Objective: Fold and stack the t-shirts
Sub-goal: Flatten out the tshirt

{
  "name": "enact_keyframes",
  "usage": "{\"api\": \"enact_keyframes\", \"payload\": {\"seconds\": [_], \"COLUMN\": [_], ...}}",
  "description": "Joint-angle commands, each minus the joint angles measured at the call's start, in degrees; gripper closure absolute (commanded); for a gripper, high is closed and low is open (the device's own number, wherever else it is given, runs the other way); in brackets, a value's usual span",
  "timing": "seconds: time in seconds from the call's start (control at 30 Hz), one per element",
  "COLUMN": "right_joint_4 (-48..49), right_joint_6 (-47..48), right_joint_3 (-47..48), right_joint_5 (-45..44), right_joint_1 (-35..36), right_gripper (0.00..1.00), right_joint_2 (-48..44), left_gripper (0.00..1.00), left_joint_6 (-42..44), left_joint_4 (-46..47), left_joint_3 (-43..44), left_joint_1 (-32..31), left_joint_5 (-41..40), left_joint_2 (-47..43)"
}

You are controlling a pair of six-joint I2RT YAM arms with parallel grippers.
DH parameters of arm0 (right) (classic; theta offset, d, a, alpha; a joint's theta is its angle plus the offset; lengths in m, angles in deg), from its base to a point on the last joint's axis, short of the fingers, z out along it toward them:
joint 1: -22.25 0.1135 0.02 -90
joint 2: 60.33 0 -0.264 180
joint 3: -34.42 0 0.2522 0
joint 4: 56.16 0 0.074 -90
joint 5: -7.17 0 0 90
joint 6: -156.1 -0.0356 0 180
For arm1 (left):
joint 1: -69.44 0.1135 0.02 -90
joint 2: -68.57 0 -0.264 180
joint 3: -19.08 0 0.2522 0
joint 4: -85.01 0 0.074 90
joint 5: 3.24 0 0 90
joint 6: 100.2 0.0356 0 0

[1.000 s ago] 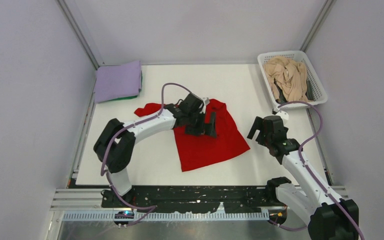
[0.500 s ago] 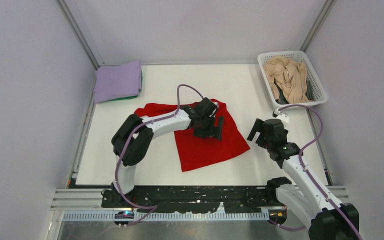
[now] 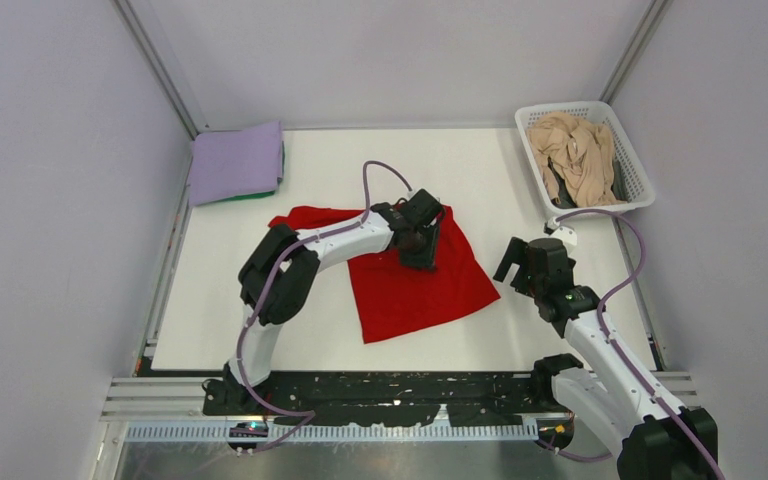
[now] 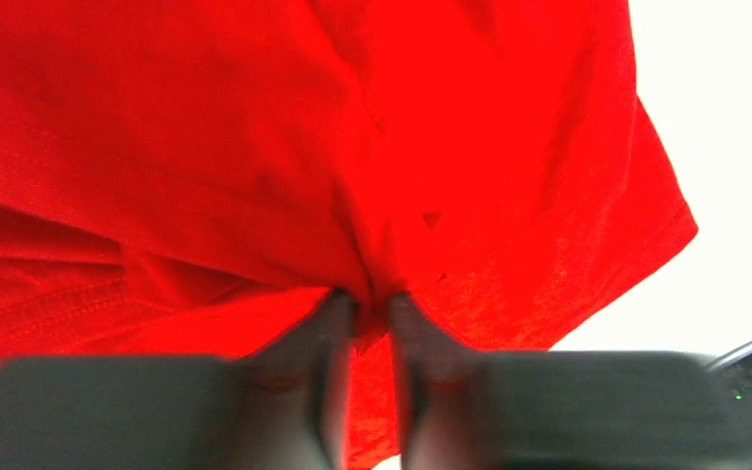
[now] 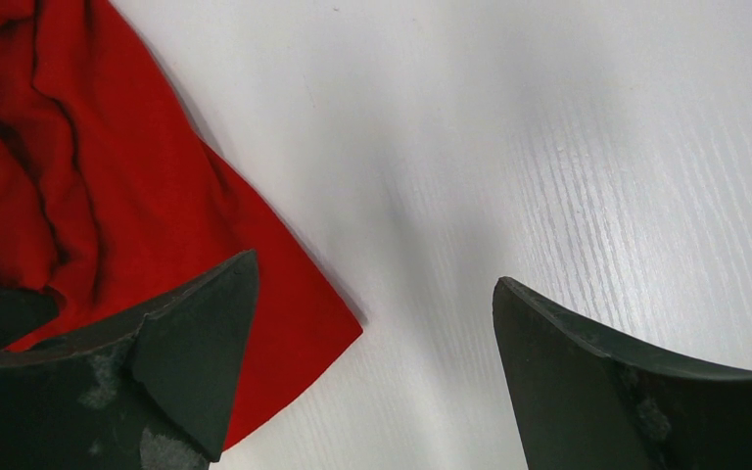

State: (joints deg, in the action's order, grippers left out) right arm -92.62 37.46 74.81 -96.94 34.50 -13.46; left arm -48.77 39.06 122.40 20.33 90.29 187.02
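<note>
Next, my right gripper grabs the outer corner of the red t-shirt [image 3: 410, 285] to stretch it open and lay it flat for folding.
A bright red t-shirt [image 3: 410, 285] lies partly folded in the middle of the table. My left gripper [image 3: 425, 250] sits on its upper right part, shut on a pinch of the red cloth [image 4: 372, 299]. A folded lavender t-shirt [image 3: 235, 160] rests on a green one [image 3: 281, 160] at the far left corner. A beige t-shirt [image 3: 570, 150] is crumpled in the basket. My right gripper [image 3: 520, 262] hovers open just right of the red shirt's corner [image 5: 294, 323], holding nothing.
The white lattice basket [image 3: 640, 185] stands at the far right corner. Bare white table [image 3: 260, 320] surrounds the red shirt. Metal frame posts rise at both far corners, and a black rail [image 3: 380, 390] runs along the near edge.
My left arm reached further right across the red shirt and its jaws closed on the cloth. The right arm has barely moved.
</note>
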Motion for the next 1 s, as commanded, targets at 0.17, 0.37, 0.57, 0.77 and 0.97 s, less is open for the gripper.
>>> {"api": "enact_keyframes", "payload": {"seconds": [0.17, 0.37, 0.57, 0.77, 0.97], "right_joint_4": [1.9, 0.9, -0.4, -0.4, -0.9], "right_joint_6": [0.2, 0.6, -0.3, -2.5, -4.2], "right_joint_3": [-0.1, 0.3, 1.6, 5.0, 7.9], "right_joint_5": [1.9, 8.6, 11.8, 6.7, 0.3], "right_joint_1": [-0.1, -0.2, 1.6, 8.8, 13.7], "right_gripper": [0.01, 0.03, 0.14, 0.23, 0.33], "right_joint_2": [0.7, 2.7, 7.3, 16.2, 22.0], "left_gripper": [1.00, 1.00, 1.00, 1.00, 1.00], "left_joint_6": [2.8, 3.1, 3.7, 4.8, 5.8], "left_joint_4": [-1.9, -0.4, -1.1, -3.0, -3.7], "left_joint_3": [-0.3, -9.1, -19.5, -24.4, -25.6], "left_joint_1": [0.2, 5.0, 11.1, 15.3, 16.6], "left_joint_5": [-5.8, -7.1, -13.5, -17.9, -19.7], "left_joint_2": [-7.0, -18.4, -30.2, -37.5, -40.2]}}
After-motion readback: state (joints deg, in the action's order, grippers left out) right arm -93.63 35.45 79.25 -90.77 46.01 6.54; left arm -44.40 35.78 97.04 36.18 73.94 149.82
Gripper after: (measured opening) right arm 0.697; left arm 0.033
